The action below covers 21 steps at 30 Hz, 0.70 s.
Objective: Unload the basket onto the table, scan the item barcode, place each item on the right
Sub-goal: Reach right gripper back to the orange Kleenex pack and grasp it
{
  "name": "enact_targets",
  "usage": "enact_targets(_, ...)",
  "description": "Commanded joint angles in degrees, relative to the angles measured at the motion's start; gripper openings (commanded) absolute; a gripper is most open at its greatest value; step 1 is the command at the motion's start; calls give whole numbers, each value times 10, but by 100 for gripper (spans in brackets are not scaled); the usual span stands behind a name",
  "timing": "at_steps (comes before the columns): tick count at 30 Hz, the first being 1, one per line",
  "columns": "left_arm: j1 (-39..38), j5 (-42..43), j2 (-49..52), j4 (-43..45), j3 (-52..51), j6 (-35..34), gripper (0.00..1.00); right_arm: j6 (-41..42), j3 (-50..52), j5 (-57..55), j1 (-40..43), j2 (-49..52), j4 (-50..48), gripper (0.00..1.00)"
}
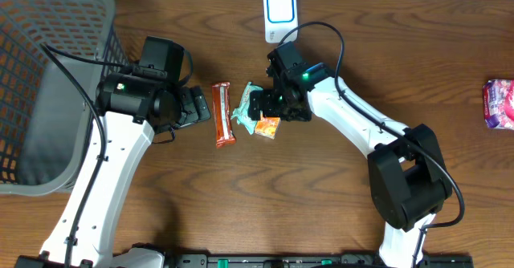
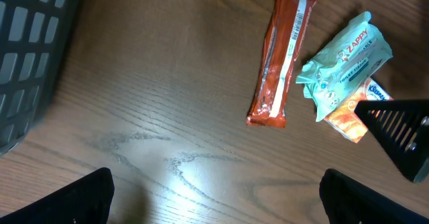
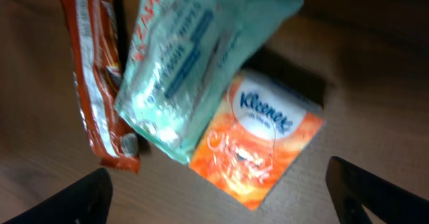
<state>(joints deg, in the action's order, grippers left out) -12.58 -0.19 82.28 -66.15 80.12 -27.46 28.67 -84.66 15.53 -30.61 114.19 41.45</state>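
Observation:
The robot's right gripper next needs to hold the Kleenex tissue pack by its exposed orange edge [image 1: 267,129] [image 3: 249,166], so most of the pack stays uncovered and its barcode can be scanned.
Three small items lie together mid-table: an orange-red snack bar [image 1: 222,114] [image 2: 281,56] [image 3: 94,70], a teal wipes pack [image 1: 243,107] [image 2: 345,63] [image 3: 194,56] and an orange Kleenex tissue pack [image 1: 269,127] [image 2: 350,120] [image 3: 261,140], which the wipes partly overlap. My right gripper [image 1: 262,111] [image 3: 218,197] hovers open just over the wipes and tissue pack, with nothing between its fingers. Just left of the bar, my left gripper [image 1: 202,107] [image 2: 214,197] is open over bare wood. A white barcode scanner [image 1: 279,13] stands at the back edge.
A large grey mesh basket [image 1: 48,75] [image 2: 27,49] fills the left side of the table. A pink packet [image 1: 499,103] lies at the far right edge. One of the right gripper's fingers [image 2: 402,127] shows in the left wrist view.

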Motion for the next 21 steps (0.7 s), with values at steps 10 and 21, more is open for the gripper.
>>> enact_targets(10,2,-5,-3,-2,4,-7,98,58,1,-7,-2,6,28,83)
enact_targets(21,2,-5,-3,-2,4,-7,98,75,2,-97,-3,6,112,72)
